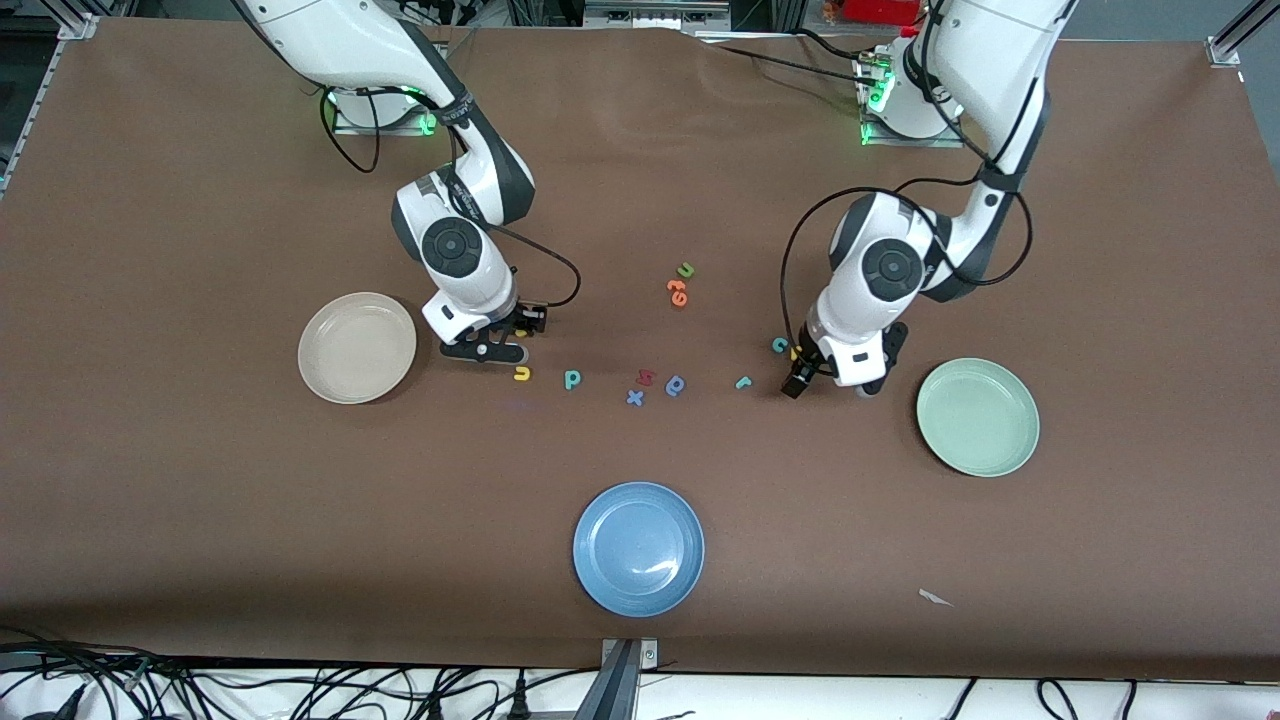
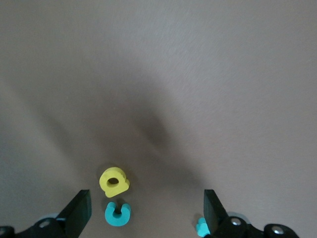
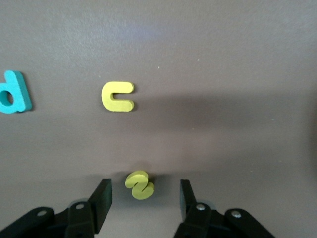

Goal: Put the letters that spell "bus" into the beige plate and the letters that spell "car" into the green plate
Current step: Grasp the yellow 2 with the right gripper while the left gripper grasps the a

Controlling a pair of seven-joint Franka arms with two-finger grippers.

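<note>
My left gripper's fingers stop short of the yellow "a" in the left wrist view, so my left gripper should move down about 3 cm and about 2 cm across toward the yellow "a" next before closing on it.
My right gripper is low over the table beside the beige plate. It is open, with the yellow "s" lying between its fingers and a gap on each side. The yellow "u" and teal "p" lie nearer the front camera. My left gripper hangs wide open over the yellow "a", teal "c" and teal "r", near the green plate.
A blue plate sits near the table's front edge. A red letter, a blue "x" and a blue round letter lie mid-table. A green "u" and an orange letter lie farther back.
</note>
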